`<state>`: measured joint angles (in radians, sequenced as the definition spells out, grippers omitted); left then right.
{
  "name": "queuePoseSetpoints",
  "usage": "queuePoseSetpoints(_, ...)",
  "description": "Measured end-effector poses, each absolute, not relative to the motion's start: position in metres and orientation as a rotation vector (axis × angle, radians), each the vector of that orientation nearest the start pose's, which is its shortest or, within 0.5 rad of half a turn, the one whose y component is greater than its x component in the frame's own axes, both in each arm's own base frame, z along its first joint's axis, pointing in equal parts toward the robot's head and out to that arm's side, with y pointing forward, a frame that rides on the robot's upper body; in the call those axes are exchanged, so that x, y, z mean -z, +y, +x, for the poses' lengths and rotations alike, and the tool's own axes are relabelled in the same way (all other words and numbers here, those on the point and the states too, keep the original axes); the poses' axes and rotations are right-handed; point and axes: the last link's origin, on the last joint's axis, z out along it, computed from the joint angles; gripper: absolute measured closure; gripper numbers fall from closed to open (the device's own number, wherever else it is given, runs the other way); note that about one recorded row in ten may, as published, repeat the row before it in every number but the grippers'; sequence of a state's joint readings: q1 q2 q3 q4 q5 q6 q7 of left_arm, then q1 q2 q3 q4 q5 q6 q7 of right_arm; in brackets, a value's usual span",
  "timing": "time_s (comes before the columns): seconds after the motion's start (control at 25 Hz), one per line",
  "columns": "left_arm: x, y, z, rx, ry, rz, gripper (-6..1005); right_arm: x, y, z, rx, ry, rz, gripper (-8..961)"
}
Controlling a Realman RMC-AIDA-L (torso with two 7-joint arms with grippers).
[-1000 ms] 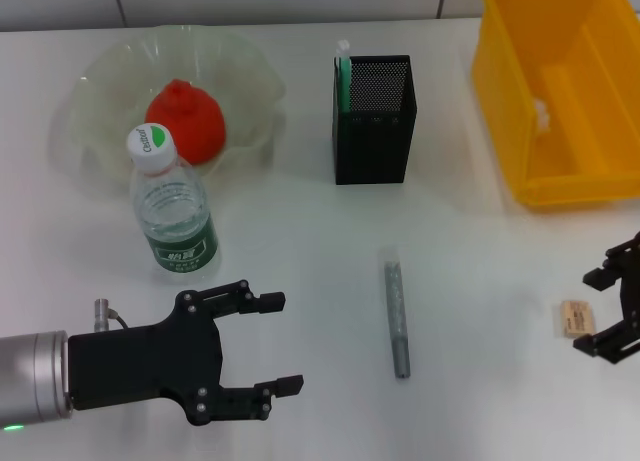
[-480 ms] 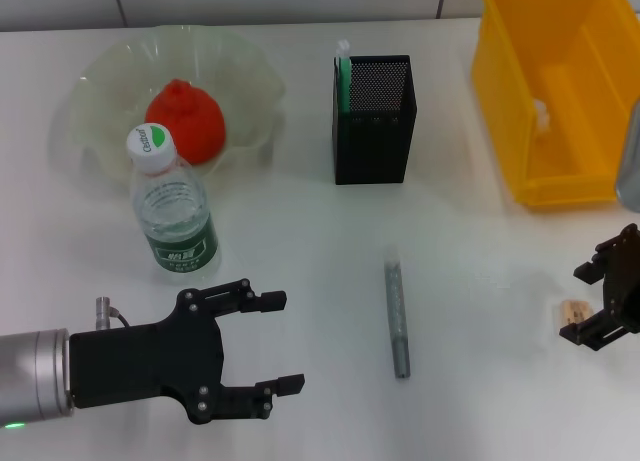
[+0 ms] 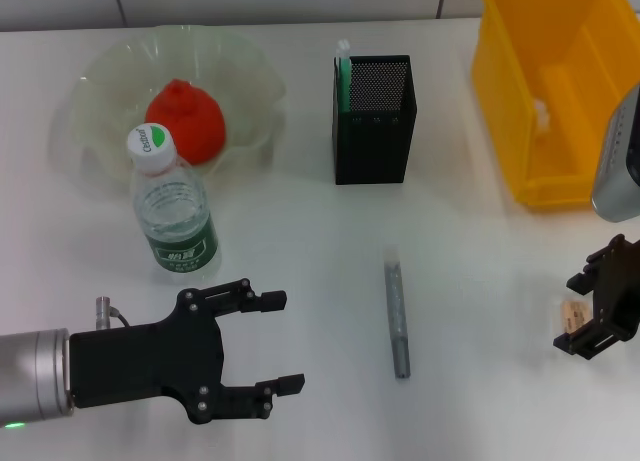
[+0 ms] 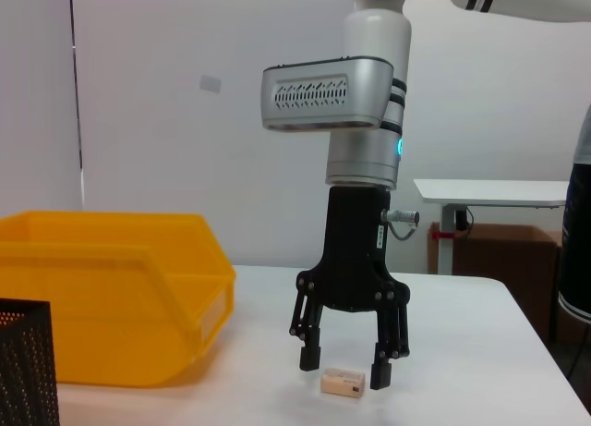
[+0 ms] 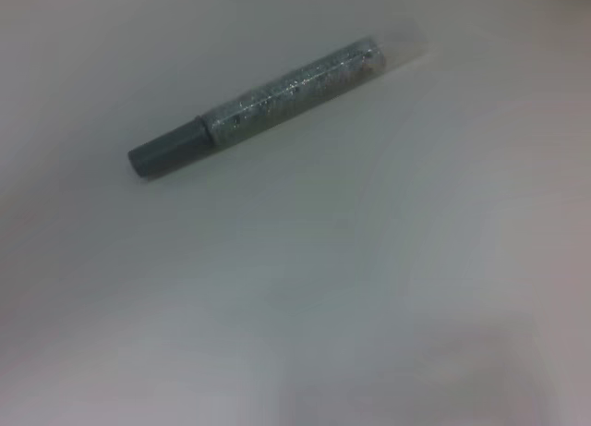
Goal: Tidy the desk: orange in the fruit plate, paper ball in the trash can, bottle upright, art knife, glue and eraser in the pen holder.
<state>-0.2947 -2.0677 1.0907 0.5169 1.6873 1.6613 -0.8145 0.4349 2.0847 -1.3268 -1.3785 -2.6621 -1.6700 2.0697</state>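
My right gripper closes on the eraser now, since its fingers sit beside the tan eraser [image 3: 572,314]. Closing now would catch it.
The tan eraser [image 3: 572,314] lies on the white table at the right front. My right gripper [image 3: 580,309] is open and points down over it, one finger on each side; the left wrist view shows the gripper [image 4: 343,366] straddling the eraser [image 4: 343,383]. The grey glitter glue stick [image 3: 398,316] lies in the middle, also in the right wrist view [image 5: 259,107]. The orange [image 3: 185,121] sits in the fruit plate [image 3: 100,81]. The bottle [image 3: 175,216] stands upright. My left gripper [image 3: 283,342] is open and empty at the front left.
The black mesh pen holder [image 3: 375,126] stands at the back middle with a green-and-white stick [image 3: 343,76] in it. The yellow trash can [image 3: 560,171] is at the back right with a small white wad [image 3: 543,116] inside.
My right gripper has moved left over the eraser, and its fingers now straddle it. The right wrist has come into view. The left arm has not moved.
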Motion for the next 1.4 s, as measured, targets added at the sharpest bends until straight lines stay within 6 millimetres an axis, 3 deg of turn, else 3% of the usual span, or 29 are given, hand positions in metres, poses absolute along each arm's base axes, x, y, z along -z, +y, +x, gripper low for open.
queuePoseSetpoints(0.16, 0.044, 0.232, -0.286, 0.864, -0.127, -2.85, 190, -0.012, 0.313, 0.248, 0.759, 0.588, -2.791, 180)
queuePoseSetpoints(0.44, 0.044, 0.232, -0.286, 0.863, -0.126, -2.85, 190, -0.009, 0.313, 0.249, 0.778, 0.591, -2.788, 382)
queuePoseSetpoints(0.88, 0.044, 0.232, -0.286, 0.863, -0.127, -2.848, 191, -0.006, 0.311, 0.243, 0.799, 0.564, -2.803, 488)
queuePoseSetpoints(1.2, 0.045, 0.232, -0.286, 0.864, -0.126, -2.849, 191, -0.015, 0.31, 0.221, 0.686, 0.549, -2.804, 517)
queuePoseSetpoints(1.32, 0.045, 0.232, -0.286, 0.864, -0.124, -2.85, 190, -0.027, 0.315, 0.201, 0.52, 0.547, -2.769, 516)
queuePoseSetpoints(1.4, 0.045, 0.232, -0.286, 0.864, -0.121, -2.849, 190, -0.044, 0.326, 0.177, 0.31, 0.565, -2.689, 516)
